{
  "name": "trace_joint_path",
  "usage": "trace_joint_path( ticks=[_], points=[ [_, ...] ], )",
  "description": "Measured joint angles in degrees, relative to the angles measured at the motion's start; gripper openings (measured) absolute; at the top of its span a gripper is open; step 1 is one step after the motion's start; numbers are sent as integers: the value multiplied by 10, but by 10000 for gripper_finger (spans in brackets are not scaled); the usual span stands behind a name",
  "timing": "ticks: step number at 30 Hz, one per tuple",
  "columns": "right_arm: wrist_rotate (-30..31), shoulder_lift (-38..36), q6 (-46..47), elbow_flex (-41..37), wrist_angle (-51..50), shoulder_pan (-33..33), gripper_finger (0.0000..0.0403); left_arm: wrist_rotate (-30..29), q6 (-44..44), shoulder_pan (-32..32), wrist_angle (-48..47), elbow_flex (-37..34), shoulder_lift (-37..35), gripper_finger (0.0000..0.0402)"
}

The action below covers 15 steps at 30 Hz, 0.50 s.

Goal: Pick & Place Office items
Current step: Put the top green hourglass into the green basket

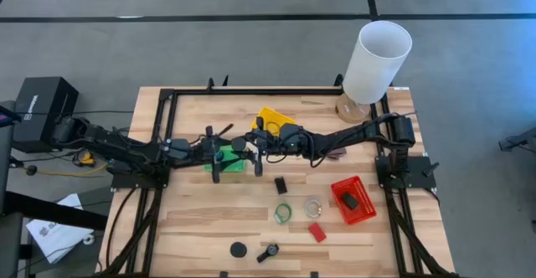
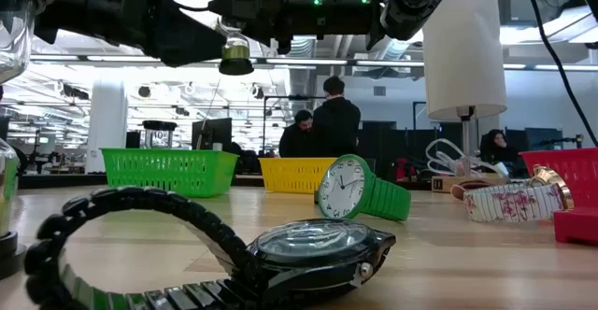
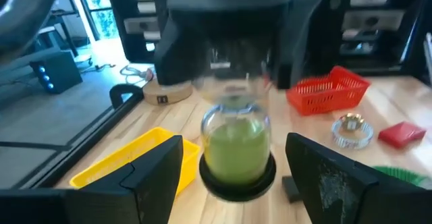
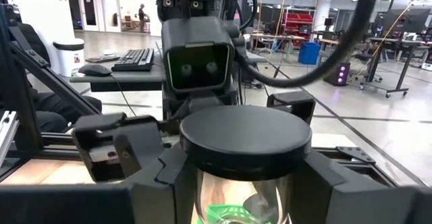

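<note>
I would miss the green hourglass [image 3: 236, 146] if I closed now, because my left gripper's fingers are short of it, below its top black cap. I should first move toward the hourglass.
A small green hourglass with a black round cap [image 4: 246, 137] at each end is up in the air between my two grippers, over the green mesh tray [image 1: 228, 166]. The hourglass shows high in the low view too. My right gripper [image 4: 244, 178] is shut on it. My left gripper [image 3: 236, 180] is open and faces the right one. Its fingers [image 3: 156, 177] stop just short of the hourglass, touching nothing. Other items lie on the table: a green watch [image 1: 283, 213], a watch with a white patterned band [image 1: 312, 207], a red block [image 1: 316, 232] and another hourglass, standing upright [image 1: 239, 249]. My right gripper pinches the hourglass between its two fingers [image 4: 169, 177], one on each side of the glass just under the top black cap [image 4: 202, 158]. The fingers come at it roughly level, from the table's right. The hourglass is lifted clear of the table.
The yellow tray [image 1: 272, 119] lies just beyond the grippers, and the red tray [image 1: 362, 215] at the right holds a dark block [image 1: 350, 200]. A tall white cylinder [image 1: 377, 60] stands at the far right corner. A dark block [image 1: 280, 184], a brown oblong [image 1: 339, 154] and watches [image 2: 360, 193] lie about.
</note>
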Motion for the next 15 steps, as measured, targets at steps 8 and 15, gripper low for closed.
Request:
trace_joint_path(
  ticks=[8,15],
  points=[
    [0,0,0,0,1,0,190,13,0,17,27,0,0,260],
    [0,0,0,0,2,-2,157,58,-1,52,49,0,0,260]
  ],
)
